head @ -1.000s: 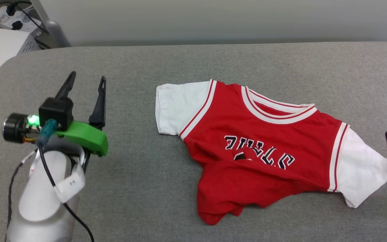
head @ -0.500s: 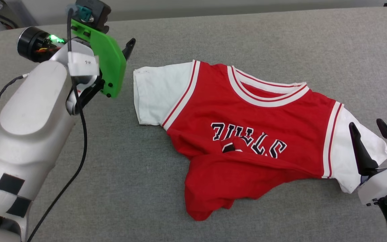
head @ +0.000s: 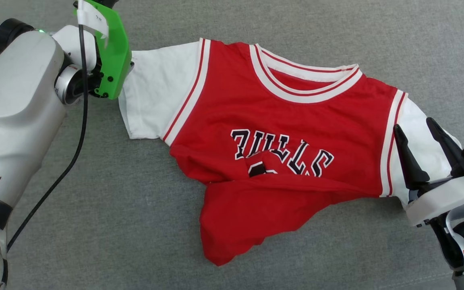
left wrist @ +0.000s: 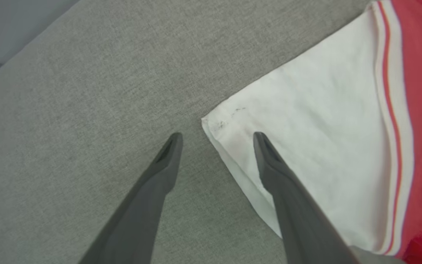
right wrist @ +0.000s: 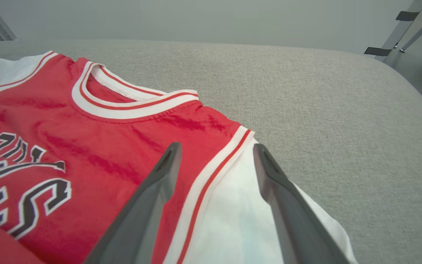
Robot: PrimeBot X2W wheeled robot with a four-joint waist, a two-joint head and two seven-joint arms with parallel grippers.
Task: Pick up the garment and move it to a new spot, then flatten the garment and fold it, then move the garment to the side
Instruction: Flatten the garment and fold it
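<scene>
The left gripper grabs the white sleeve by its open cuff edge [left wrist: 217, 143] next, close to the outer corner of the cuff, since the sleeve lies flat on the tabletop.
The garment [head: 280, 104], a red jersey with white sleeves and black "BULLS" lettering, lies front up on the grey table. Its lower hem is folded up and rumpled, hiding the part under the lettering. My left gripper [left wrist: 217, 135] is open, low over the outer corner of the garment's [left wrist: 324, 110] left-hand white sleeve, with one finger over grey cloth and the other over the sleeve. My right gripper [head: 413, 123] is open above the opposite sleeve. In the right wrist view the right gripper [right wrist: 217, 145] straddles the striped armhole trim of the garment [right wrist: 86, 146]. Neither holds anything.
The grey padded table [head: 135, 201] runs all around the garment. My left arm's green mount [head: 111, 48] and black cable [head: 81, 121] hang at the upper left. Past the table's rounded far corner stand metal legs [right wrist: 408, 22] and a pale wall.
The head camera has tilted down and closer. My left arm has reached forward to the left-hand sleeve corner. My right gripper has come in over the other sleeve. Both stay open.
</scene>
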